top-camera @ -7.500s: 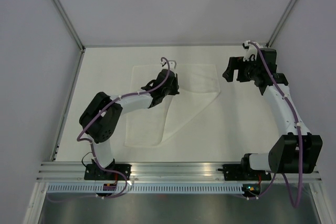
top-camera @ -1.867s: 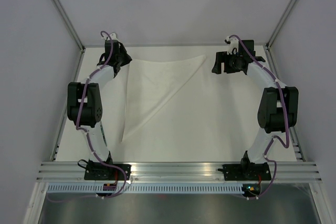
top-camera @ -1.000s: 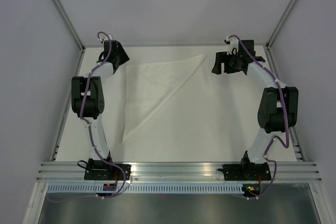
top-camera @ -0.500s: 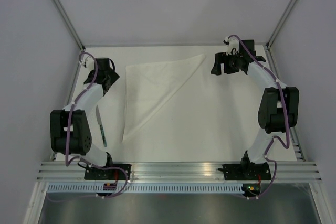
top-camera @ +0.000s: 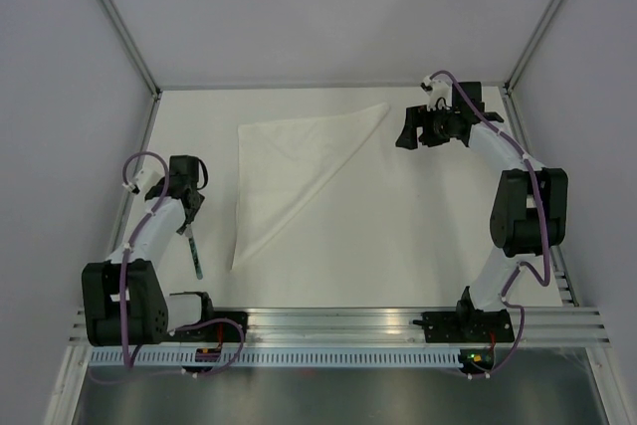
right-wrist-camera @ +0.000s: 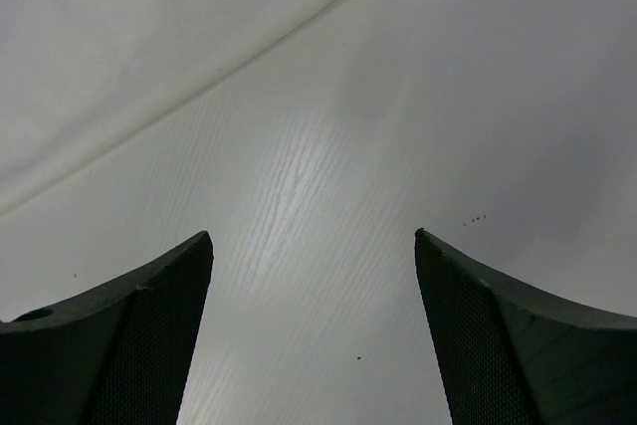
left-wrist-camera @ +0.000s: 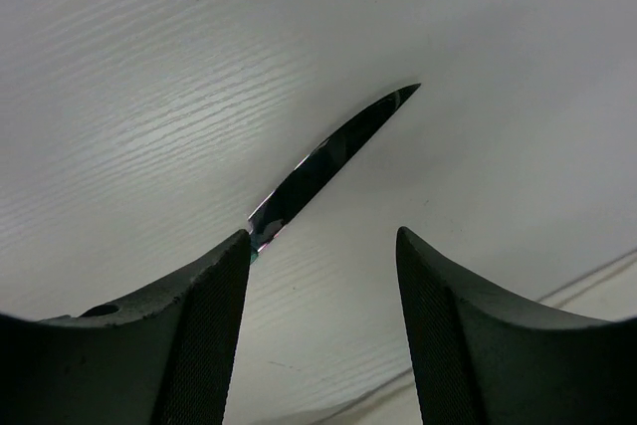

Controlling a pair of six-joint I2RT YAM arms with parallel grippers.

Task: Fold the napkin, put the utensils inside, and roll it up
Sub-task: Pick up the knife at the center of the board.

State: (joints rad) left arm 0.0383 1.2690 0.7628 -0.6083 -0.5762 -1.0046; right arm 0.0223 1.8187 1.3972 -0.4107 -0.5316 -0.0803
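Observation:
I should next use my left gripper to grab the utensil where its blade meets the handle point(left-wrist-camera: 260, 235), so I can lay the utensil along the napkin's long edge.
The napkin point(top-camera: 287, 161) lies folded into a white triangle on the table, its long edge running from the far right corner down to a point at the near left. One slim dark utensil point(top-camera: 194, 254) lies left of that point. In the left wrist view the utensil's shiny blade point(left-wrist-camera: 333, 156) runs up and to the right from behind my left finger point(left-wrist-camera: 204, 335). My left gripper point(top-camera: 187, 216) hovers over the utensil's far end, open, with nothing in its grip point(left-wrist-camera: 322, 236). My right gripper point(top-camera: 403, 133) is open by the napkin's far right corner point(right-wrist-camera: 149, 47), over bare table point(right-wrist-camera: 313, 236).
The white table point(top-camera: 418, 236) is bounded by grey walls, with a metal frame strip point(top-camera: 119, 216) along its left edge close to my left arm. An aluminium rail point(top-camera: 338, 320) carrying both arm bases runs along the near edge.
My left arm has swung back from the far left corner toward the near left and now hangs over the utensil, its jaws wider apart. The right gripper has moved lower and to the side.

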